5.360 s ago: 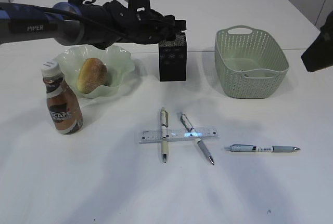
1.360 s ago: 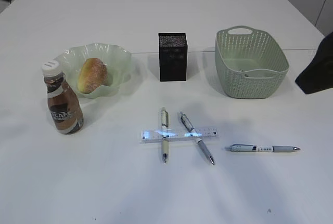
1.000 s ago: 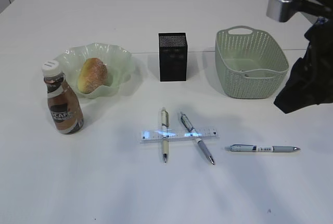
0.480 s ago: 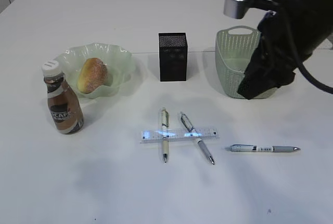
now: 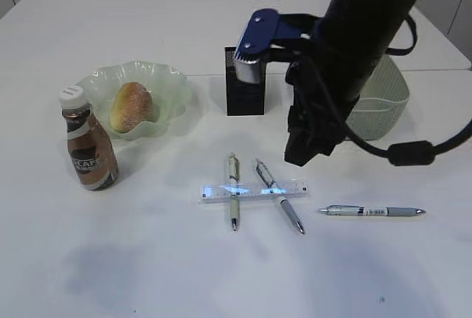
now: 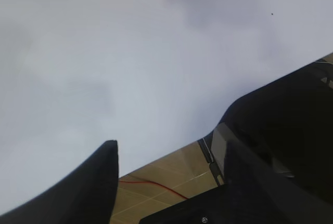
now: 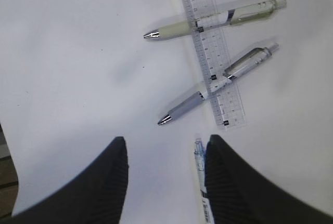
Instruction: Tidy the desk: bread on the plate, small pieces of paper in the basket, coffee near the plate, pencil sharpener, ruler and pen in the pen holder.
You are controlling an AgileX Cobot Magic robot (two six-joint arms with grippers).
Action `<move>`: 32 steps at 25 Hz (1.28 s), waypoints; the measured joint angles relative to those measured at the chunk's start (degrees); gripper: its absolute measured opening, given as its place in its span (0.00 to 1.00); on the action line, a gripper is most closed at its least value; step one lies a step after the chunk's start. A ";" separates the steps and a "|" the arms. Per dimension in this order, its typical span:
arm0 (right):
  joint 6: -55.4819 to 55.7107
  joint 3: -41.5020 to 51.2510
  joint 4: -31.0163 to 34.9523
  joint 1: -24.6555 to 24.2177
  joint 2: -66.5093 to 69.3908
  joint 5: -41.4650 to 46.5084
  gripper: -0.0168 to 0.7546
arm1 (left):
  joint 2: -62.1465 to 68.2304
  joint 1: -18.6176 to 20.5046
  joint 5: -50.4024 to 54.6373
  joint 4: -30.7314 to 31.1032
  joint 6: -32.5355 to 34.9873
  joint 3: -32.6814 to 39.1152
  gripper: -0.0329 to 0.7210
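Note:
My right gripper grabs the clear ruler by its bare end beyond the cream pen next, since pens cross under the ruler's middle part.
The bread lies on the green plate, and the coffee bottle stands in front of it to the left. The black pen holder stands at the middle back. A clear ruler lies across two pens; a third pen lies to the right. My right gripper hangs open and empty above the table. In the right wrist view it is just short of the ruler, with the third pen beside its right finger. My left gripper is open and empty. No sharpener or paper shows.
The green basket stands at the back right, half hidden by my right arm. The left wrist view shows only white surface and a strip of floor.
My right arm has swung in from the right edge to above the pens and ruler. The left arm left the pen holder and went out of the exterior view earlier.

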 joint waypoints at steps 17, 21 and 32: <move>-4.62 -6.57 -3.98 4.48 10.74 -3.57 0.57 | -0.05 0.00 -0.57 2.76 -5.24 3.79 0.64; -5.54 -7.76 -3.98 4.48 12.84 -4.15 0.57 | -0.05 0.00 -1.03 2.90 -5.24 3.79 0.64; -7.36 -11.14 -3.76 4.48 17.51 -4.79 0.57 | -0.05 0.00 -2.77 2.94 -5.36 3.79 0.64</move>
